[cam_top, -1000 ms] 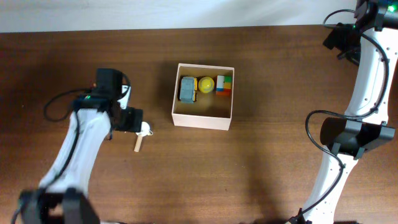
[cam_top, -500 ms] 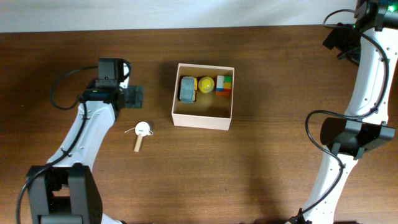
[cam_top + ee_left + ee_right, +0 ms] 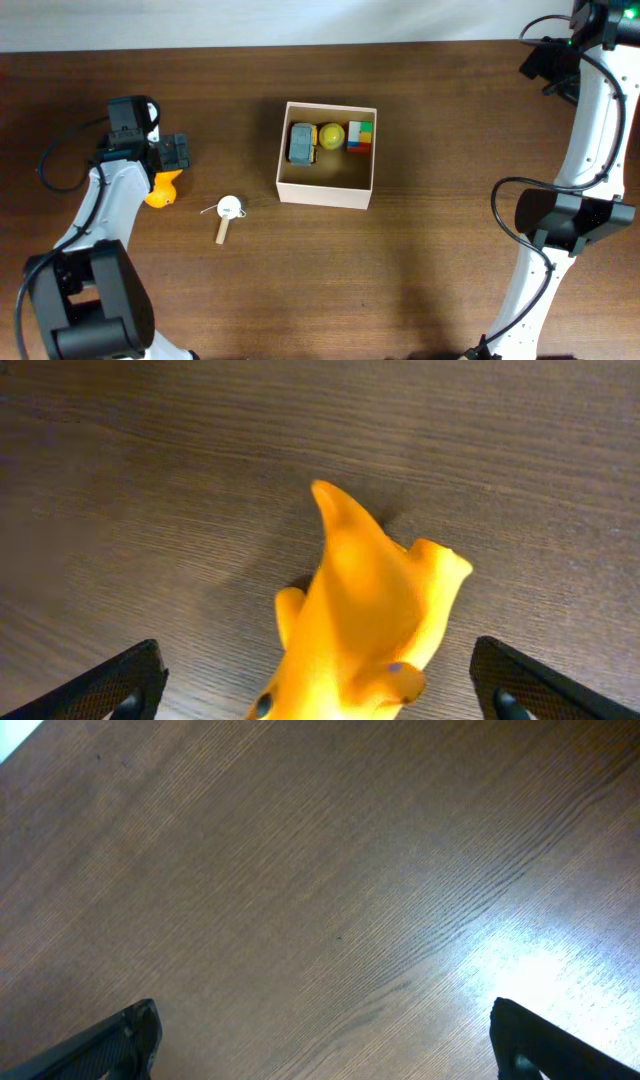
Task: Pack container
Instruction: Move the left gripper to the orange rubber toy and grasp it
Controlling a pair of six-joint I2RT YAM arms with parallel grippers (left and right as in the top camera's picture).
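Note:
My fingers are still above the body of the duck, so closing now would miss it. My left gripper lowers its fingers, then closes on the duck.
The container (image 3: 326, 189), a square white-walled box with a tan inside, stands at the table's middle. It holds a grey toy car (image 3: 302, 143), a yellow ball (image 3: 331, 136) and a coloured block stack (image 3: 361, 136). An orange rubber toy animal (image 3: 160, 189) lies on the table at the left, and it shows large in the left wrist view (image 3: 365, 610). My left gripper (image 3: 170, 152) (image 3: 320, 690) is open, its fingers wide on either side of the toy animal, not touching it. My right gripper (image 3: 325, 1045) is open and empty over bare wood at the far right.
A small white-headed wooden piece (image 3: 227, 215) lies on the table between the toy animal and the container. The right arm (image 3: 575, 150) runs along the table's right edge. A white wall strip lines the back.
My left arm has swung left and back, away from the white-headed piece. The orange toy animal, hidden before, now shows beneath the left gripper. The right arm has not moved.

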